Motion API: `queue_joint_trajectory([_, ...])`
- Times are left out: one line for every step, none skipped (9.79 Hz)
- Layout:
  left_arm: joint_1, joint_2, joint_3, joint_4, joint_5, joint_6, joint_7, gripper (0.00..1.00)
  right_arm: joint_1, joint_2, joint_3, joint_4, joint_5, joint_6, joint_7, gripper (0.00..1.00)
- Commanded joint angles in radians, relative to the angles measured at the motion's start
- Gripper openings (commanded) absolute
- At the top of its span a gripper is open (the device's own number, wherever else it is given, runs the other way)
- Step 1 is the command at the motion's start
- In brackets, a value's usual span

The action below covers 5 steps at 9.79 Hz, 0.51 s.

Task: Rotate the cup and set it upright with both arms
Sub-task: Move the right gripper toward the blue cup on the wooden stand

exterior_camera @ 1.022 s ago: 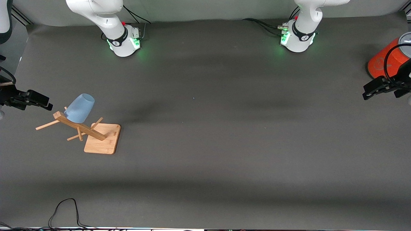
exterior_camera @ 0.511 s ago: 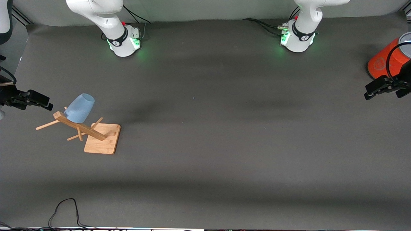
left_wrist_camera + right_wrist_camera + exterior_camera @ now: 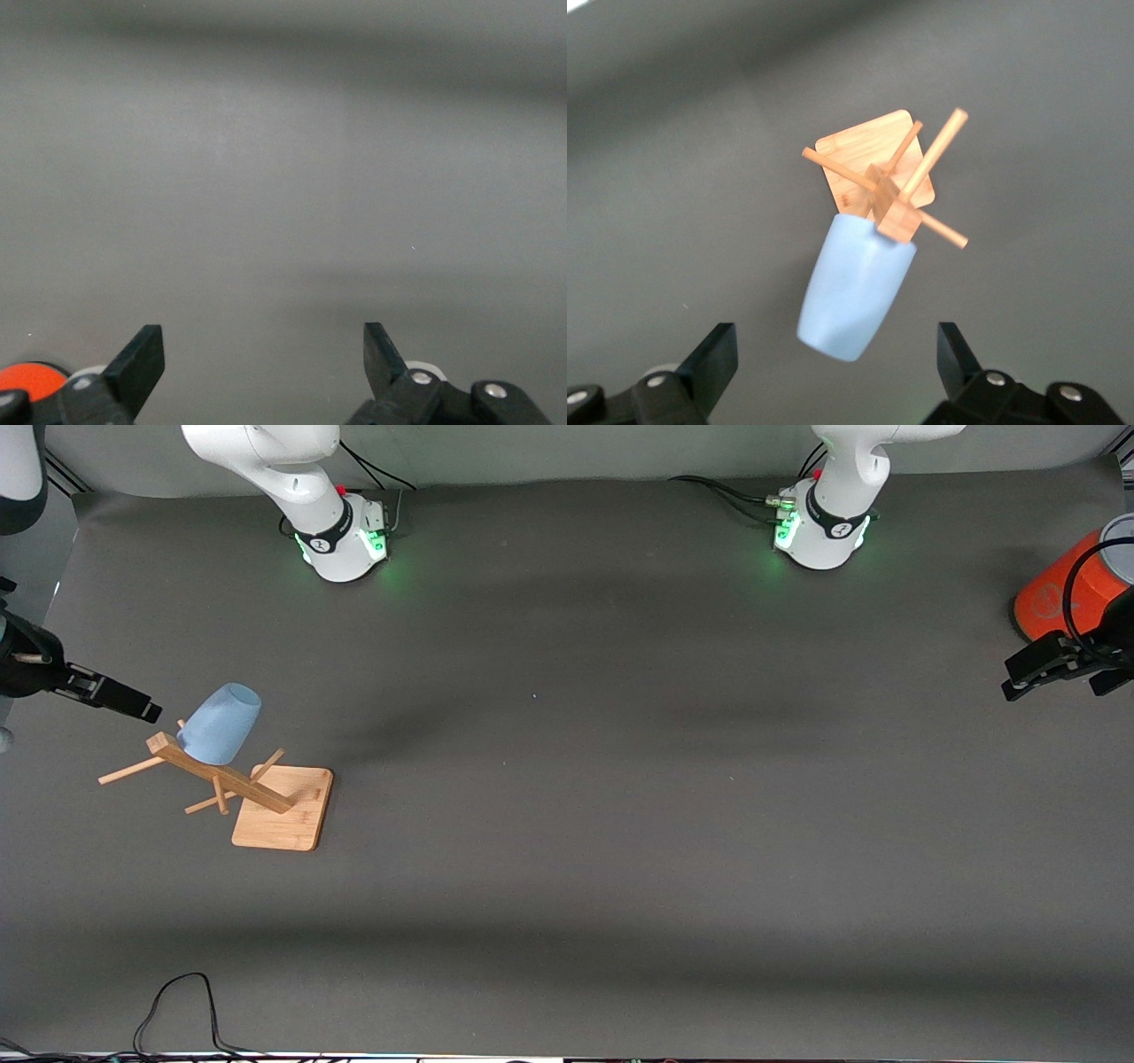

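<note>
My right gripper takes hold of the pale-blue cup around the middle of its body next, to lift the cup (image 3: 220, 724) off the rack for uprighting.
The pale-blue cup (image 3: 220, 724) hangs mouth-down and tilted on a peg of a wooden rack (image 3: 226, 775), toward the right arm's end of the table. In the right wrist view the cup (image 3: 855, 288) has its closed base pointing at my right gripper (image 3: 834, 343), which is open and a short way off it. In the front view the right gripper (image 3: 142, 710) is beside the cup, not touching. My left gripper (image 3: 1019, 682) waits open and empty at the left arm's end; its wrist view (image 3: 263, 341) shows bare mat and part of the orange cylinder.
The rack stands on a square wooden base (image 3: 283, 819) with several pegs sticking out. A large orange cylinder with a grey lid (image 3: 1059, 598) stands by the left gripper. A black cable (image 3: 177, 1001) loops on the mat at the edge nearest the front camera.
My right gripper has moved a little closer to the cup. The left gripper has barely shifted. The cup and rack have not moved.
</note>
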Motion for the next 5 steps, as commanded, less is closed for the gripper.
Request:
queue_joint_trajectory([-0.008,0.005,0.004,0.019,-0.01,-0.002,0.004,1.0,0.023,-0.031,0.001,-0.042,-0.002,-0.003,0.251,1.0])
queue_joint_trajectory([-0.006,0.005,0.004,0.02,-0.01,-0.002,0.004,1.0,0.021,-0.039,-0.002,-0.047,0.016,-0.022,0.307,1.0])
queue_joint_trajectory([-0.004,0.005,0.004,0.019,-0.008,-0.003,0.004,1.0,0.021,-0.052,-0.005,-0.065,0.036,-0.036,0.321,1.0])
queue_joint_trajectory([-0.003,0.005,0.004,0.017,-0.008,-0.003,0.004,1.0,0.02,-0.068,-0.006,-0.086,0.036,-0.036,0.321,1.0])
queue_joint_trajectory([-0.004,0.005,0.004,0.019,-0.008,-0.003,0.004,1.0,0.02,-0.074,-0.014,-0.106,0.036,-0.032,0.32,1.0])
